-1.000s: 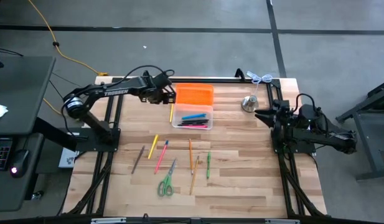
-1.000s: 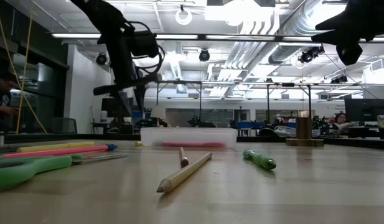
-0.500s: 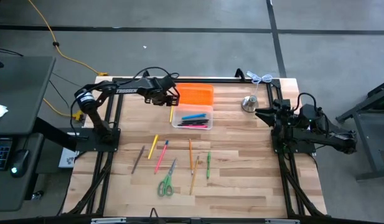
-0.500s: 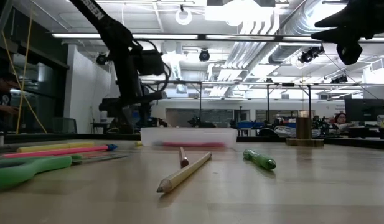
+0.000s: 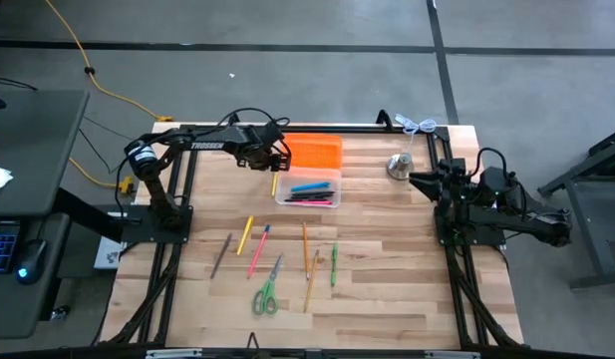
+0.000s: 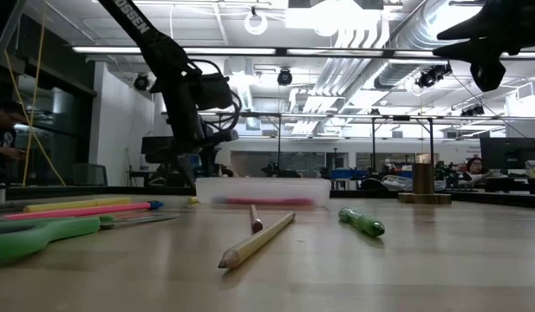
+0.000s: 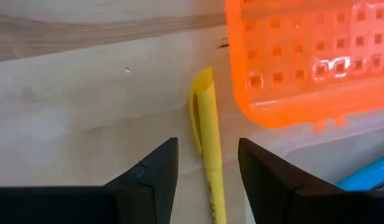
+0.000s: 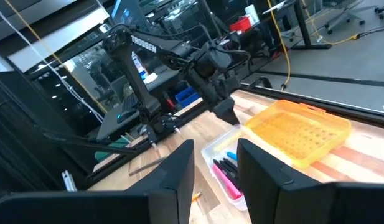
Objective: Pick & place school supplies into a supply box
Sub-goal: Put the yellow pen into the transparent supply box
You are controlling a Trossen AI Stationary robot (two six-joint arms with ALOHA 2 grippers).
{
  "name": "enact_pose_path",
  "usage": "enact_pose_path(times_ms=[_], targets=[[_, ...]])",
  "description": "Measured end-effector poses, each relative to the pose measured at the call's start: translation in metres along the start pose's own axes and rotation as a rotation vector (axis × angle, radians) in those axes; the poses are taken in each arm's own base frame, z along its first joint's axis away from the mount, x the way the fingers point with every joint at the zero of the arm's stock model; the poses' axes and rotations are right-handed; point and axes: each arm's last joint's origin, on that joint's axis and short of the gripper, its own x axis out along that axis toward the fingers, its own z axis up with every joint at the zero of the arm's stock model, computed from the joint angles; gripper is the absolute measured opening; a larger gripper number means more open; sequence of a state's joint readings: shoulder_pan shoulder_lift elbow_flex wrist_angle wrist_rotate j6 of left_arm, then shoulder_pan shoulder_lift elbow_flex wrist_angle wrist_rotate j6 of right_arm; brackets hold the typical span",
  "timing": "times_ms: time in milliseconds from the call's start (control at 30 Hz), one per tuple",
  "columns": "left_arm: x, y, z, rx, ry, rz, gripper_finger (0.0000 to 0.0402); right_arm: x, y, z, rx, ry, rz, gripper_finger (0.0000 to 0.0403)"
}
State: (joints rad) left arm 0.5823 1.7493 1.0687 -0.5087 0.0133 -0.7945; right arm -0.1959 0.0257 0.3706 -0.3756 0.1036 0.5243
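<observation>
Next, my left gripper grips the yellow pen by its cap, across the clip, to put the pen in the supply box.
My left gripper is open and low over the far side of the table, beside the supply box. In the left wrist view its fingers stand on either side of a yellow pen without touching it. The pen lies flat on the table along the left side of the clear box, whose orange lid lies folded open behind it. The box holds blue, pink and dark pens. My right gripper is open and empty, raised at the table's right side.
More supplies lie near the table's middle: a yellow pen, a pink one, a dark one, green-handled scissors, two pencils and a green marker. A silvery bell stands right of the box.
My left gripper has moved a little toward the table's right edge and gone down toward the yellow pen beside the box. The pen and the box have stayed where they were.
</observation>
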Motion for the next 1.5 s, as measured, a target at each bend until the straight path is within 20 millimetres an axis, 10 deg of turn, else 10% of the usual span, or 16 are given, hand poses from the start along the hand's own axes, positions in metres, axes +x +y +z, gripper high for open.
enact_pose_path(times_ms=[933,1500], targets=[[0.027,-0.002,-0.007,0.059,0.044,0.059,0.0192,0.000,-0.001,0.001,0.001,-0.023,-0.039,0.0098],[0.029,0.004,-0.010,0.156,0.050,0.150,0.0080,0.000,-0.002,0.001,0.017,-0.045,-0.076,0.0098]])
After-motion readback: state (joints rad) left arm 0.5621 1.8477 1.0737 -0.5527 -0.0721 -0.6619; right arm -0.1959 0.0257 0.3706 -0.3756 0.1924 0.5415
